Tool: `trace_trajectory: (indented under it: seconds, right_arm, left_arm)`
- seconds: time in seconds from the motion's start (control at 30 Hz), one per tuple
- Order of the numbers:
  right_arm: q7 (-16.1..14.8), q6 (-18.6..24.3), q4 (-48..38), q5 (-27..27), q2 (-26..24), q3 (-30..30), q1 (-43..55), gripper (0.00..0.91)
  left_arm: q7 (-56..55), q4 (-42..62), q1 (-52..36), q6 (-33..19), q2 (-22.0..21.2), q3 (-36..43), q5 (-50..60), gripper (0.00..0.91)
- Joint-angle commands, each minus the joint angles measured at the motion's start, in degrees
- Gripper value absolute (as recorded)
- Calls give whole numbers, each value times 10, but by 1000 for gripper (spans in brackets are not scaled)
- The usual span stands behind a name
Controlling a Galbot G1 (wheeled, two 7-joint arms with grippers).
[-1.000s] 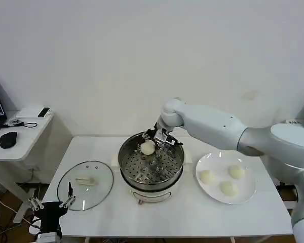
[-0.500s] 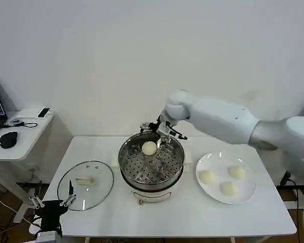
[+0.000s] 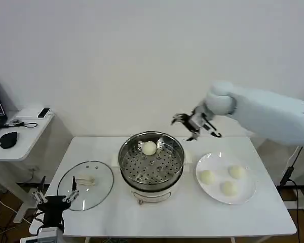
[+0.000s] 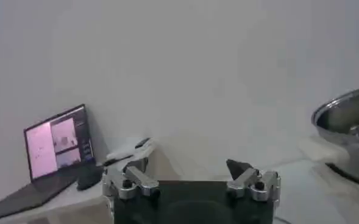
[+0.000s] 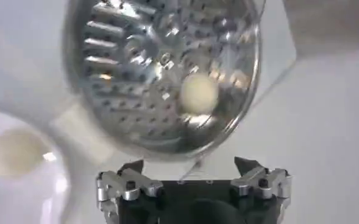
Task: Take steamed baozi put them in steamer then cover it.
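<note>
The right gripper will next grab another baozi by its rounded sides, to add it to the steamer's perforated tray.
The steamer (image 3: 151, 164), a shiny steel pot with a perforated tray, stands mid-table on its cream base. One baozi (image 3: 149, 148) lies on the tray near the far rim; the right wrist view shows it as a baozi (image 5: 199, 92) inside the steamer (image 5: 167, 67). Three more baozi (image 3: 207, 176) rest on a white plate (image 3: 246, 195) at the right. The glass cover (image 3: 86, 185) lies flat on the table to the left. My right gripper (image 3: 195, 124) hangs open and empty above the table's back edge, between steamer and plate. My left gripper (image 3: 54, 198) is parked low at the front left, open.
A side desk (image 3: 20, 136) with a mouse and small devices stands at the far left, and a laptop (image 4: 54, 146) sits on it in the left wrist view. A white wall lies close behind the table.
My right gripper has let go of the baozi on the steamer tray, risen and moved right, away from the pot. The left arm shifted only slightly.
</note>
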Motion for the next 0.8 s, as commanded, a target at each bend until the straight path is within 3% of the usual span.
trace_trajectory:
  seconds: [0.03,0.13,0.4,0.8]
  right_arm:
    - [-3,-78,89,9,-166,-24,1,907]
    - [-2,-111,96,4,-192,-17,-39,907]
    - [10,-157,99,11,-202,22,-152,907]
    - [18,-179,35,-6,-151,106,-287,907]
  left_arm:
    - [1,2,-11,8,8,-6,-13,907]
    - [2,3,-10,8,9,-9,-15,907]
    - [1,8,-4,7,7,-12,-13,907]
    - [3,7,-1,11,4,-17,-9,907]
